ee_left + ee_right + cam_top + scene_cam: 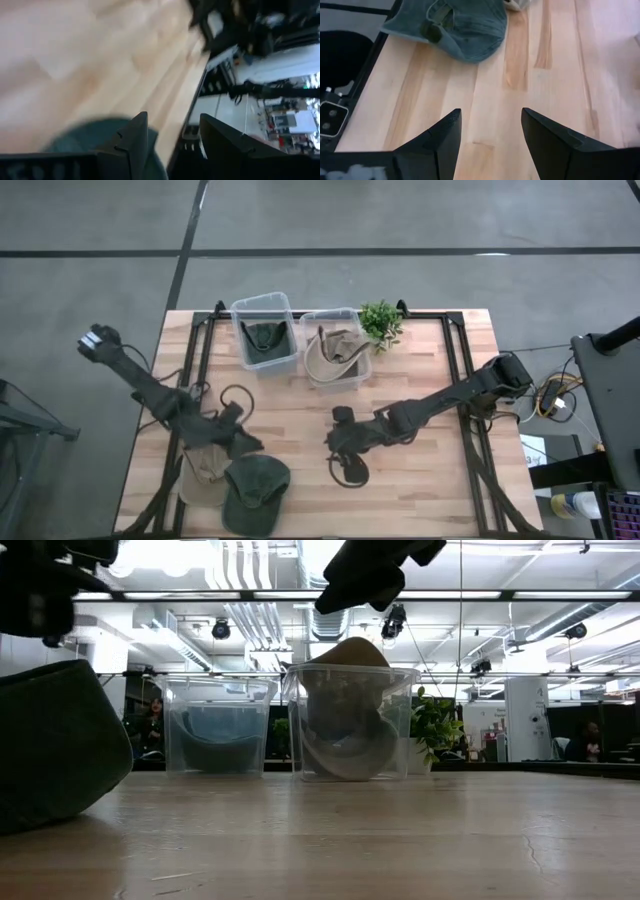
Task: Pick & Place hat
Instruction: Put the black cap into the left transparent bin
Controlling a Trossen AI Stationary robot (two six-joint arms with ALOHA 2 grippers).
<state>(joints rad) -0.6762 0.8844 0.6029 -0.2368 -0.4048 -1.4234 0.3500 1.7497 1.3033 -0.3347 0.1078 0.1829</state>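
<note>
The dark green cap should be grabbed next with my left gripper by its top's rim (252, 464), so that I can place it in the bin with the green hat (266, 335).
A dark green cap (255, 492) lies on the table near its near-left corner, with a tan hat (200, 478) beside it on the left. My left gripper (238, 442) hovers open just past the far side of these two; in its wrist view (172, 120) the green cap (95, 135) shows under the fingers. My right gripper (335, 442) is open over bare wood at mid-table. Its wrist view (490, 112) looks toward the green cap (455, 25) and an edge of the tan hat (517, 4). The low view shows the green cap (50, 740) at left.
Two clear bins stand at the far edge. The left bin (262, 300) holds a green hat (265, 338) and the right bin (335, 315) holds tan hats (335, 352). A small plant (380, 320) sits right of them. Bare wood lies between the bins and the arms.
</note>
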